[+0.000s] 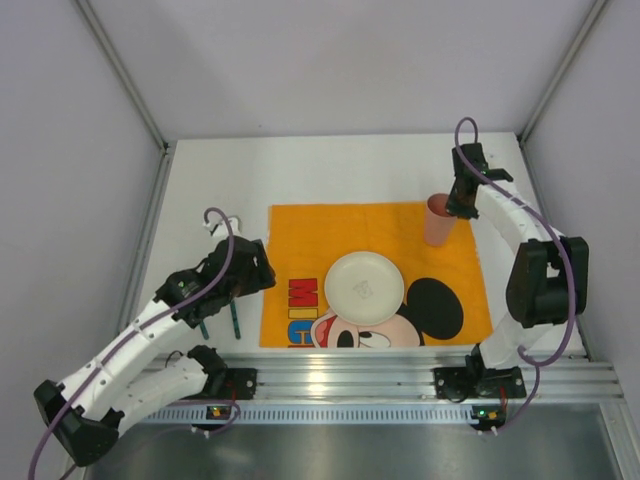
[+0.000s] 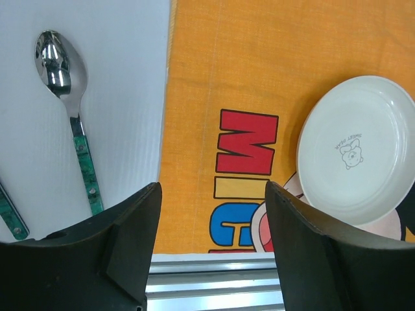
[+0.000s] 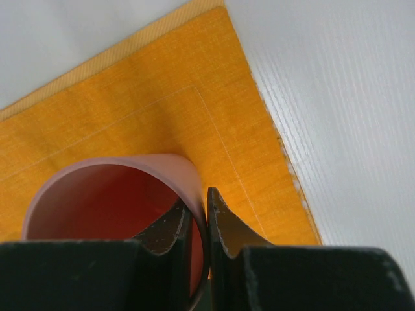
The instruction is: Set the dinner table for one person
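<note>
The pink cup [image 1: 437, 220] is upright over the flat mat's empty corner and would remain standing, so it is now time for my right gripper to release it.
The dinner table [image 1: 300, 170] is a matte-white top with an orange Mickey Mouse mat [image 1: 300, 225] in the middle. A white plate [image 1: 364, 286] sits on the mat and also shows in the left wrist view [image 2: 360, 146]. My right gripper [image 1: 460, 205] is shut on the rim of a pink cup [image 1: 437, 220] at the mat's far right corner. In the right wrist view the gripper [image 3: 206, 220] has one finger inside the cup [image 3: 97, 194] and one outside. My left gripper [image 1: 258, 272] hangs open and empty [image 2: 214, 214] over the mat's left edge.
A spoon with a green handle [image 2: 70, 97] lies on the white top left of the mat. A second green handle [image 2: 10, 217] shows further left. The ribbed aluminium rail [image 1: 380, 375] runs along the near edge. Grey walls enclose the table.
</note>
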### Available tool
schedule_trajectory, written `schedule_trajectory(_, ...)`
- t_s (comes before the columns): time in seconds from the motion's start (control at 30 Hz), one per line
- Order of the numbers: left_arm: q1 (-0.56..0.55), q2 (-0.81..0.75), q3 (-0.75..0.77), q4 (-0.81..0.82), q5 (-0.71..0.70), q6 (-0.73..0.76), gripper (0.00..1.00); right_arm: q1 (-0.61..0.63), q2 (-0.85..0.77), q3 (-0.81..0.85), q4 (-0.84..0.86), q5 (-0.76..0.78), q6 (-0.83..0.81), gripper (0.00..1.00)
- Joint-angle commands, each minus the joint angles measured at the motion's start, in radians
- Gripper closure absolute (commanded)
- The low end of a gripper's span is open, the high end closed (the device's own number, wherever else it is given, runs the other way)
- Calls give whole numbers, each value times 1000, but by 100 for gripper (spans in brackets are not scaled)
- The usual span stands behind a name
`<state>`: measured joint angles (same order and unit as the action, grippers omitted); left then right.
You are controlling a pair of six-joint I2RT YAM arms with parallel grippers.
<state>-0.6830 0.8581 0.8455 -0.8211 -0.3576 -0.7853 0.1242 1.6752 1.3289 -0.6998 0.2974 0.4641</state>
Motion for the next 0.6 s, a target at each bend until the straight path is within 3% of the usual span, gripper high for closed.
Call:
schedule_trajectory(0.0,3,-66,-14,-55,-21,-37,30,6,-14,1,91,45,17,100)
schedule_trajectory(0.2,3,-111,-19,-73,-37,-72,30,6,-71,-94,144,54,59,100)
schedule_trajectory(0.3,3,-91,-23,-99,-59,-118,30,6,-117,-149,174,20,47,71)
schedule_trajectory(0.33,5,-81,-23,-108,-66,-136,30,6,-130,-158,177,8,33,44)
schedule_trajectory(0.37,5,-50,-23,-122,-66,-161,29,8,-140,-166,175,-1,28,35)
schedule_trajectory(0.43,7,-15,-16,-139,-75,-184,29,6,-187,-192,177,-18,27,19)
schedule_trajectory(0.57,71,65,1,-171,-67,-207,26,11,-304,-204,163,-50,28,4)
